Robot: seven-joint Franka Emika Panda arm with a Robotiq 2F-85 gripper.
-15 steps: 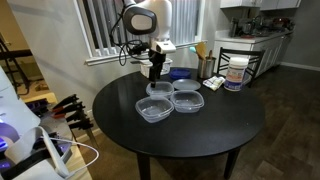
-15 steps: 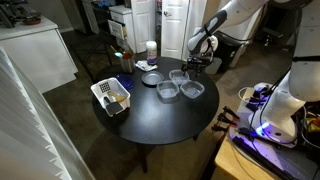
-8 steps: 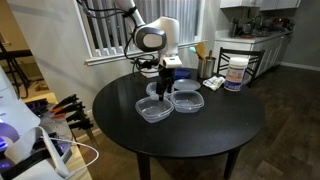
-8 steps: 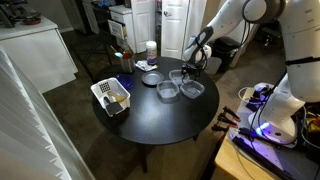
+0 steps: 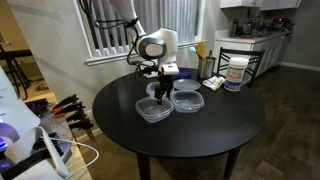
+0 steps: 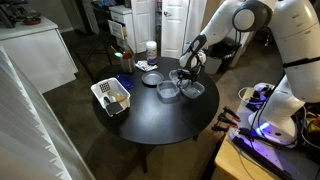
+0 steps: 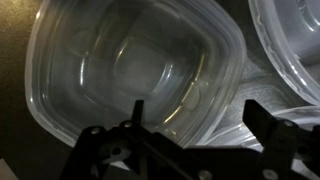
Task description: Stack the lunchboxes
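Note:
The gripper grabs the lunchbox under its open fingers by one side of its rim next, which leaves the lunchbox's base free to nest inside another lunchbox.
Three clear plastic lunchboxes sit side by side on the round black table (image 5: 200,135): one at the front (image 5: 153,110), one beside it (image 5: 187,101) and one behind (image 5: 158,90). In another exterior view they show as the back one (image 6: 178,75) and the two nearer ones (image 6: 168,93) (image 6: 192,90). My gripper (image 5: 164,93) (image 6: 186,78) is low over the front lunchbox. In the wrist view the open fingers (image 7: 200,115) straddle the rim of this lunchbox (image 7: 125,65); a second lunchbox (image 7: 295,40) lies at the upper right.
A white basket-like tray (image 6: 112,97) stands at one table edge. A tall white labelled tub (image 5: 236,73) (image 6: 151,50), a utensil holder (image 5: 207,68) and a blue dish (image 5: 180,73) stand at the back. A small bowl (image 6: 150,79) lies near the lunchboxes.
The arm has swung and lowered; the gripper has come down from above the table to the front lunchbox. The lunchboxes have not moved.

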